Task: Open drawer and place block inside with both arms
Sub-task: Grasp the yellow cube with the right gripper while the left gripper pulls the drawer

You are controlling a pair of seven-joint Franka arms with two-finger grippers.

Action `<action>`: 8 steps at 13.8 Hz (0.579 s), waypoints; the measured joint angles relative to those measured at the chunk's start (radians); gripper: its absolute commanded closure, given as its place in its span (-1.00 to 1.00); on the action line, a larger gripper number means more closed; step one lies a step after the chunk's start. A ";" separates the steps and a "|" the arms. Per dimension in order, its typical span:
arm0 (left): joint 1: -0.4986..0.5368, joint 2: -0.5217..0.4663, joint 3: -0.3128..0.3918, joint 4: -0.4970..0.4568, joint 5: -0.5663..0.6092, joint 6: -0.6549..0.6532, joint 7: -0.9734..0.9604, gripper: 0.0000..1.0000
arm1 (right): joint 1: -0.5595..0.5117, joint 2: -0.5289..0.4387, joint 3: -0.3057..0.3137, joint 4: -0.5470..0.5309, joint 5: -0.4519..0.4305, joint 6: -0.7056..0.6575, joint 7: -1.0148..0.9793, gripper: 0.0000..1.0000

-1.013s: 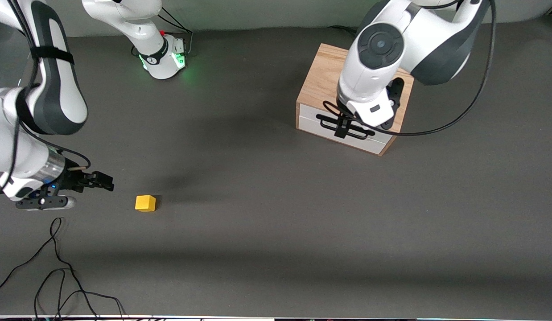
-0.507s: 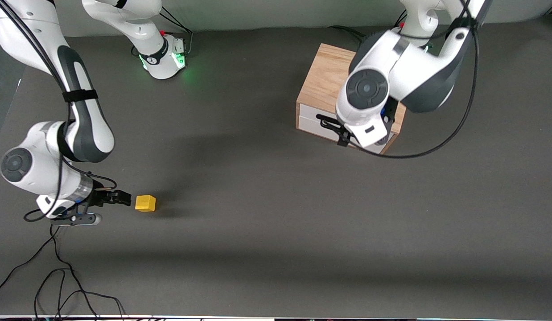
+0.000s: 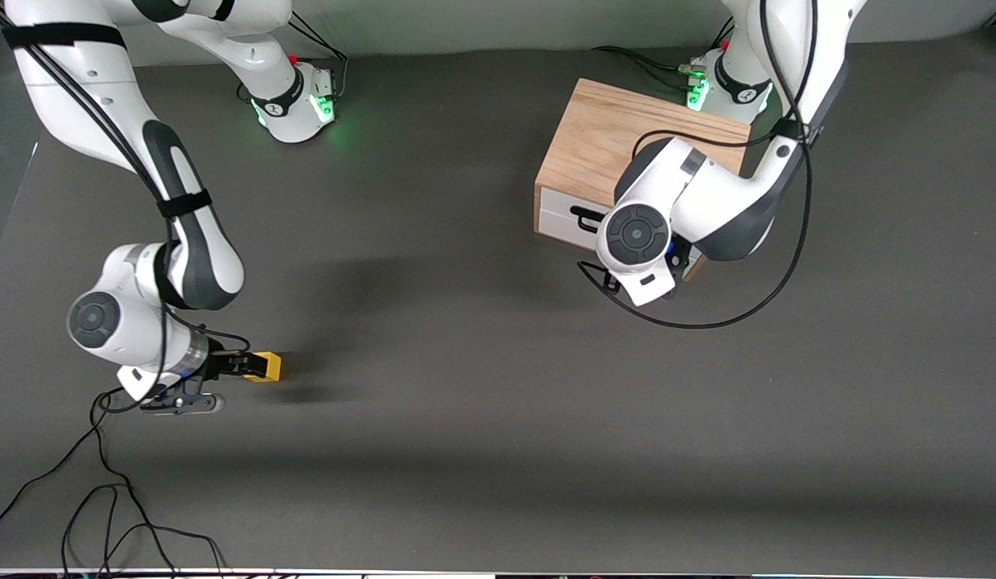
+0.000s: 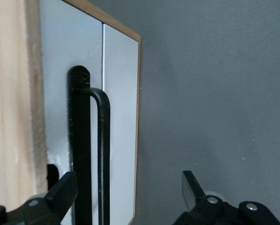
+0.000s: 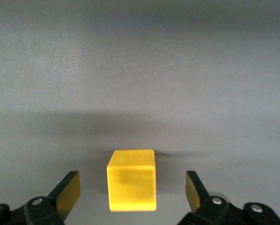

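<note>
The right gripper grabs the small yellow block by its opposite sides next, to place it inside the drawer [image 3: 561, 215].
The small yellow block [image 3: 269, 367] lies on the dark table toward the right arm's end. My right gripper [image 3: 242, 366] is low at the block, open, with a finger on each side of it. In the right wrist view the block [image 5: 132, 180] sits between the fingers [image 5: 67, 190] without touching either. The drawer [image 3: 561, 215] is shut, its white front flush with the oak box [image 3: 611, 133]. My left gripper [image 4: 128, 190] is open in front of the drawer front [image 4: 121, 117]. The black handle [image 4: 89, 140] runs between its fingers, close to one finger [image 4: 62, 192].
Loose black cables [image 3: 104, 498] trail over the table corner nearest the camera at the right arm's end. A black cable [image 3: 707, 322] loops from the left arm's wrist over the table beside the box. The green-lit bases [image 3: 317, 108] stand along the table's robot edge.
My right gripper slid toward the block until its open fingers came around it. My left arm came down from over the box to in front of the drawer.
</note>
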 measured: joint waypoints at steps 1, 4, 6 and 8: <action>0.000 0.012 0.000 -0.001 0.006 0.003 0.000 -1.00 | 0.004 0.017 0.000 -0.003 0.000 0.024 0.005 -1.00; -0.001 0.038 -0.001 -0.005 0.021 0.021 0.000 -1.00 | 0.005 0.047 -0.001 -0.031 0.000 0.084 0.007 -1.00; -0.001 0.049 -0.001 -0.009 0.024 0.036 0.000 -1.00 | 0.004 0.052 -0.002 -0.048 0.001 0.098 0.009 -1.00; -0.001 0.058 -0.001 -0.011 0.028 0.039 0.000 -1.00 | 0.003 0.053 -0.003 -0.064 0.002 0.100 0.011 -1.00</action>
